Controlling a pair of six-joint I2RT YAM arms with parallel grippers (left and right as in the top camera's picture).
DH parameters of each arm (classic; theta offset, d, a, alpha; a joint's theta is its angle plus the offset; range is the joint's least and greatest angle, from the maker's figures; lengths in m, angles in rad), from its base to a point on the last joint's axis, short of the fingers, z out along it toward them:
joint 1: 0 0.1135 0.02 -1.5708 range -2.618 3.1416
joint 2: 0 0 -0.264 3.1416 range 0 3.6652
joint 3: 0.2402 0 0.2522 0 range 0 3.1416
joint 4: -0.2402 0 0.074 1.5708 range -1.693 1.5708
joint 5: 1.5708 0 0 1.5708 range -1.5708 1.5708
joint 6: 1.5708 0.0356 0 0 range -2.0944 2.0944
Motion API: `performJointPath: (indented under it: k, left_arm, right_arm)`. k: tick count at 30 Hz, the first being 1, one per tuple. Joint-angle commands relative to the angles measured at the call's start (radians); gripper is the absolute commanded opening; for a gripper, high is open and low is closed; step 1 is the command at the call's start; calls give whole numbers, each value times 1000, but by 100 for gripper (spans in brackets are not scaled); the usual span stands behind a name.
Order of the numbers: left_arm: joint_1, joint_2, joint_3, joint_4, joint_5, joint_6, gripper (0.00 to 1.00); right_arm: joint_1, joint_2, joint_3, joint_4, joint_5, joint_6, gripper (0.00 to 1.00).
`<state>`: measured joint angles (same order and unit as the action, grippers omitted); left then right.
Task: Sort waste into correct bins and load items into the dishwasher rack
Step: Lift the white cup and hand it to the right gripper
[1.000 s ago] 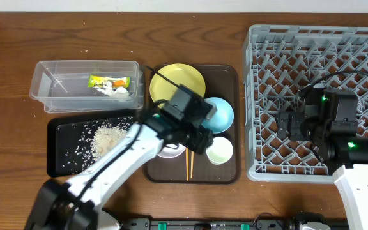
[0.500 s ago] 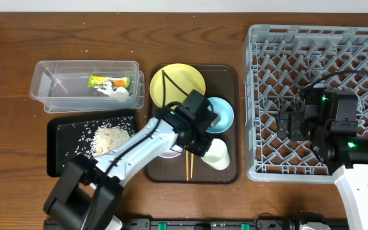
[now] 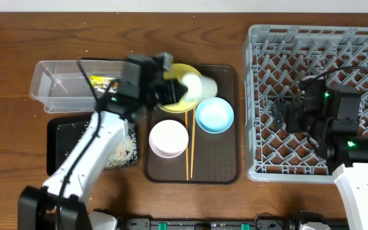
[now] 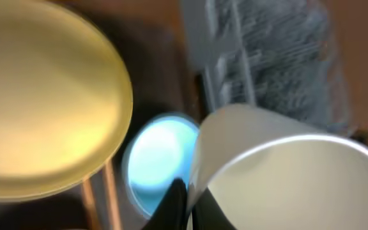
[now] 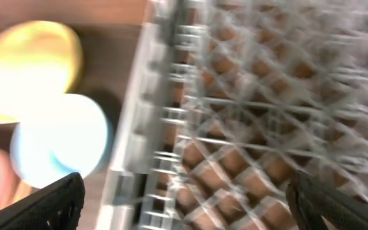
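My right gripper should load the cup opening-first into the rack (image 3: 318, 45), so it should next grab the cup across its base end (image 3: 211, 88), opposite the cup's held rim.
My left gripper (image 3: 179, 90) is shut on the rim of the small pale green cup (image 3: 198, 85), which hangs tipped on its side above the yellow plate (image 3: 171, 102). In the left wrist view one dark finger sits inside the cup (image 4: 286, 172) and one outside, with the plate (image 4: 43, 96) and the light blue bowl (image 4: 158, 160) below. On the brown tray lie the blue bowl (image 3: 214, 115), the white bowl (image 3: 168, 138) and the chopsticks (image 3: 189, 153). My right gripper (image 3: 280, 119) hovers open over the dishwasher rack (image 3: 318, 45), nothing between its fingers (image 5: 43, 204).
The clear tub (image 3: 62, 96) at the back left holds the wrapper (image 3: 98, 81), partly hidden by my left arm. In front of it lies the black tray (image 3: 62, 150) with rice (image 3: 125, 150). The brown serving tray (image 3: 229, 167) sits between the bins and the rack.
My left gripper shut on the cup's rim, lifted it off the tray's front right and carried it back over the yellow plate. The right arm has hardly moved.
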<state>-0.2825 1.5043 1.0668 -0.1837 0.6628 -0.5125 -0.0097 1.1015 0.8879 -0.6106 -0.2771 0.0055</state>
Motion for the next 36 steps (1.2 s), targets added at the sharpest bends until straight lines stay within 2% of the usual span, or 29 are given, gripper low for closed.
performJointPath:
  k: [1, 5, 9, 16, 23, 36]
  left_arm:
    - [36, 80, 18, 170, 360, -229, 6]
    - [40, 165, 18, 401, 636, -377, 6]
    - [21, 210, 18, 506, 780, -451, 6]
    - [1, 214, 18, 507, 793, -455, 6]
    - [-22, 214, 18, 508, 792, -473, 6]
    - [-29, 214, 18, 512, 783, -473, 6]
  right_arm:
    - [13, 47, 19, 14, -358, -75, 99]
    - [17, 114, 19, 15, -665, -233, 99]
    - [39, 193, 19, 58, -846, -341, 99]
    - [52, 269, 19, 368, -1023, -333, 98]
    - [53, 269, 19, 686, -1024, -110, 99]
    - [70, 270, 19, 679, -1036, -72, 87]
